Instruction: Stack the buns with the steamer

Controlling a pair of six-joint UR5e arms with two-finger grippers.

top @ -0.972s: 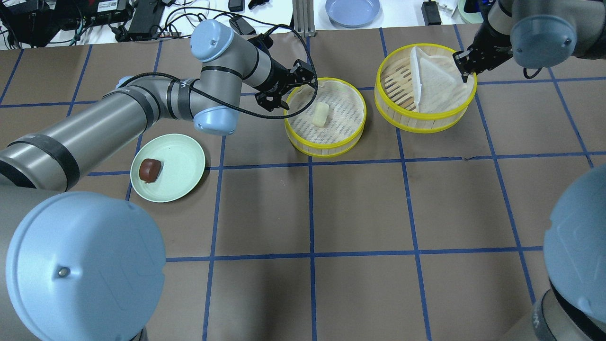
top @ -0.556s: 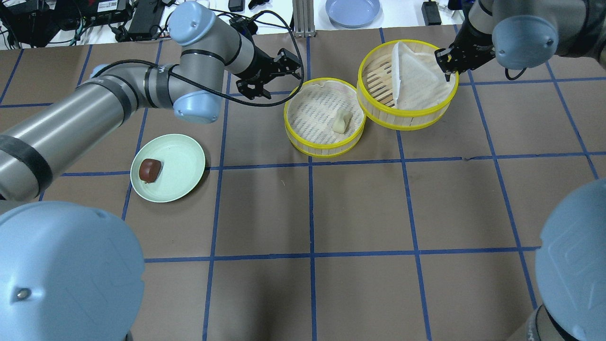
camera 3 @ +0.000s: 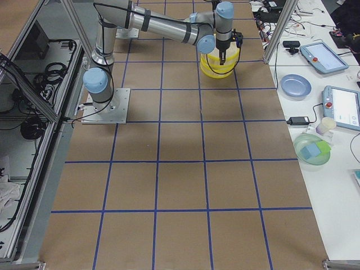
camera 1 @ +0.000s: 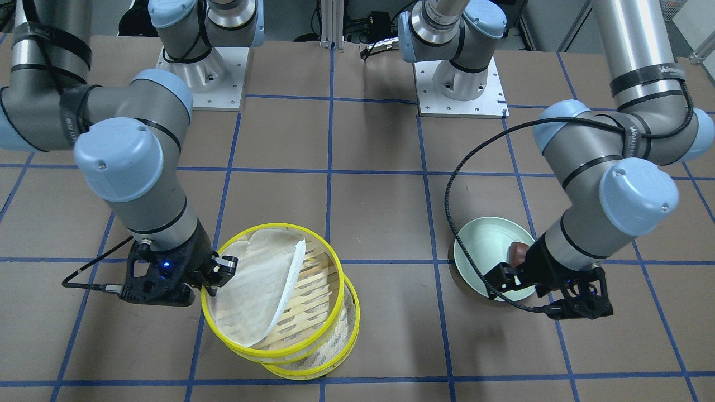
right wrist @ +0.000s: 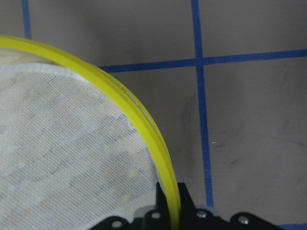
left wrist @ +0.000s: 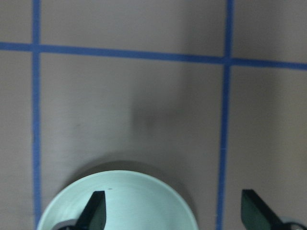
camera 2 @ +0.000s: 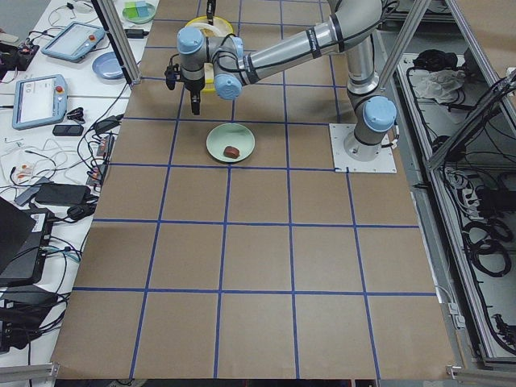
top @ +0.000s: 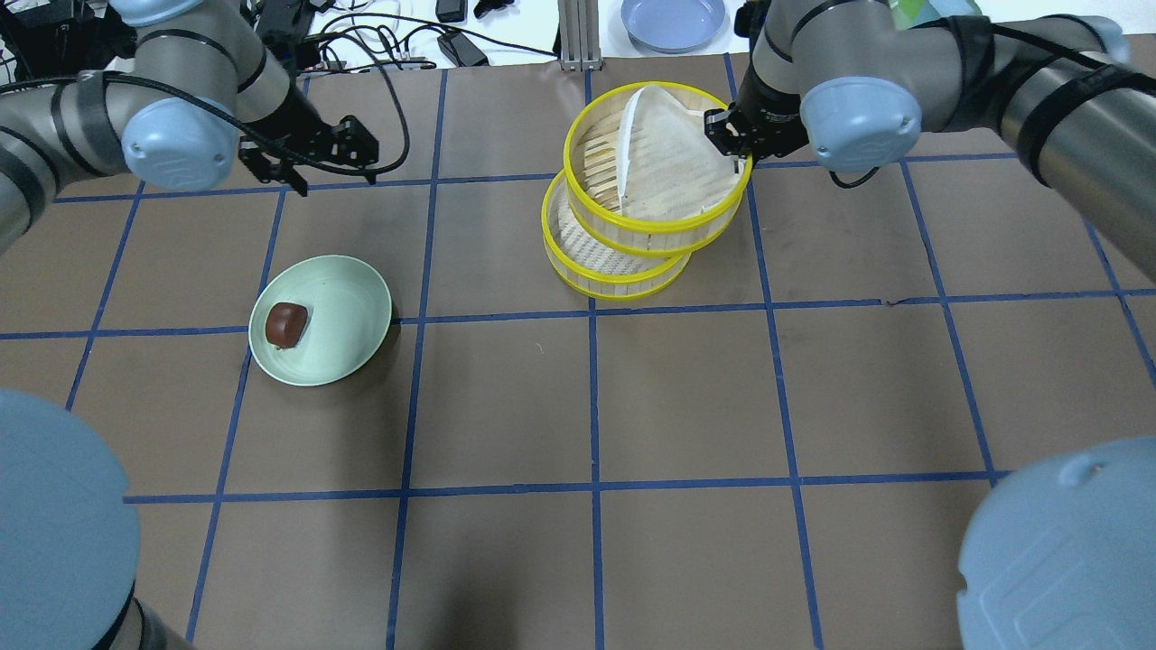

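Note:
The lower tray's mesh (camera 1: 344,331) shows beside the held tray's edge (camera 1: 318,339), so I should bring the held tray down about 7 cm before my right gripper releases it.
My right gripper (top: 733,149) is shut on the yellow rim of one steamer tray (top: 657,167) and holds it over the other steamer tray (top: 603,262), offset toward the far side. I cannot tell if the trays touch. The held tray's mesh cloth (top: 677,153) is folded over, baring slats. The right wrist view shows the rim (right wrist: 134,115) clamped between the fingers. The cream-white bun is hidden under the held tray. The dark red-brown bun (top: 286,324) lies on the pale green plate (top: 348,316). My left gripper (top: 330,176) is open and empty, beyond the plate (left wrist: 120,201).
A blue-grey plate (top: 673,20), cables and electronics lie past the mat's far edge. An aluminium post (top: 573,36) stands at the back centre. The brown mat has a blue tape grid.
My right gripper has carried its tray leftward over the other tray, covering the cream-white bun. My left arm has swung left, away from the steamer, to beyond the green plate.

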